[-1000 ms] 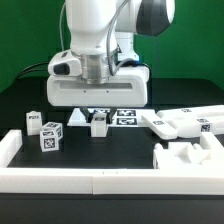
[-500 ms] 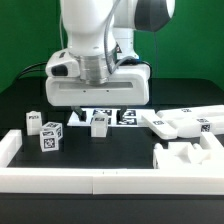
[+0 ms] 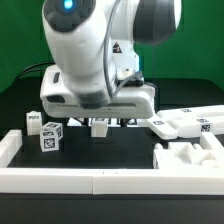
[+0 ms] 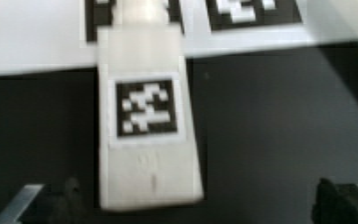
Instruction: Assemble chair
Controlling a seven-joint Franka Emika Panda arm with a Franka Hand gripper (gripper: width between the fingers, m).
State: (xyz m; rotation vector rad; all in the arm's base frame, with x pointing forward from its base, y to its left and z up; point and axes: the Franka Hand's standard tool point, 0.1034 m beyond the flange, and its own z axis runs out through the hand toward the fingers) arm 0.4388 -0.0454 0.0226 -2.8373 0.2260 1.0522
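Observation:
My gripper is to pick up the long white chair part by its wide end (image 4: 153,182) next, so the part's narrow end stays free for putting the chair together.
A long white chair part (image 4: 149,110) with a black-and-white tag on its face lies on the black table, one end resting on the marker board (image 4: 247,25). In the exterior view this part (image 3: 100,127) shows just below the hand, in the middle of the table. My gripper (image 4: 197,205) is open and empty, low over the part's near end. Its dark fingertips (image 4: 43,200) stand wide apart on either side, with the part closer to one finger. In the exterior view the gripper (image 3: 99,119) is mostly hidden by the hand.
Three small tagged white blocks (image 3: 33,122) (image 3: 50,136) stand at the exterior view's left. Flat white chair parts (image 3: 185,124) lie at the right, with a white bracket (image 3: 185,156) in front of them. A white wall (image 3: 100,181) runs along the front.
The arm has come forward over the white part. The hand now hides the marker board in the exterior view. The parts have not moved.

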